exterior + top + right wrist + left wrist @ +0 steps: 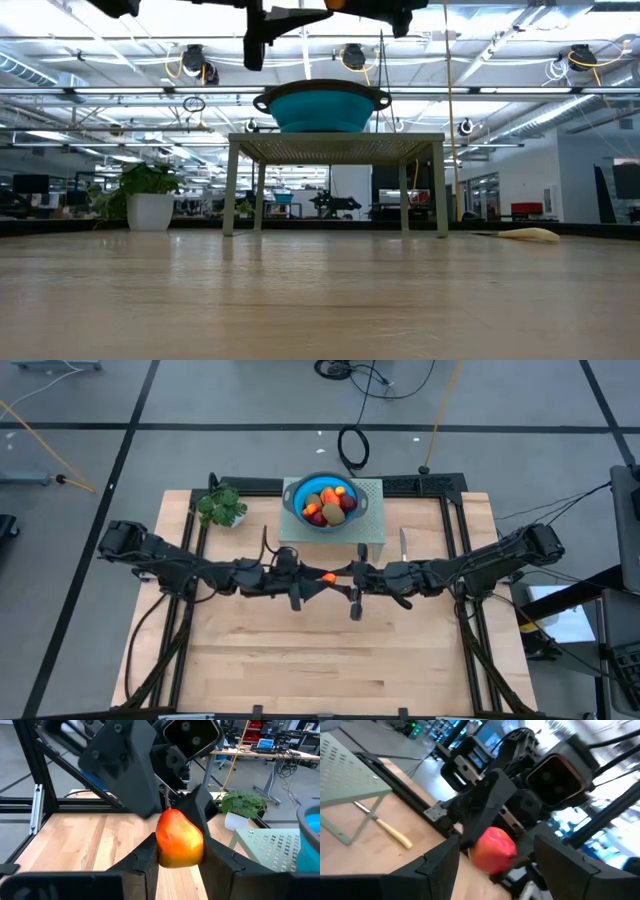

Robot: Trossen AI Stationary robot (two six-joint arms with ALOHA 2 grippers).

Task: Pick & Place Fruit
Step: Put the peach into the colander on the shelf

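My right gripper holds the orange-red fruit; my left gripper will grab its rounded sides to take over.
An orange-red fruit piece [328, 576] hangs in the air over the table's middle, between my two grippers, which meet tip to tip. My right gripper [181, 855] is shut on it. My left gripper [502, 870] is open, with its fingers standing wide on either side of the same fruit [492, 850], apart from it. The other fruit, brown, dark red and orange pieces, lies in a blue bowl [296, 503] on a pale green perforated stand [370, 495] at the table's far side. My right gripper pinches the orange-red fruit [180, 842] between its two fingers [146, 862], one on each flank of its lower half. The fingers come level from the table's right. The fruit is lifted clear, high above the table, its upper end standing out past the fingertips.
A leafy green plant in a white pot [222, 507] stands left of the stand. A yellow-handled knife [403, 545] lies on the table right of the stand. The near half of the wooden table [330, 660] lies under and in front of the arms.
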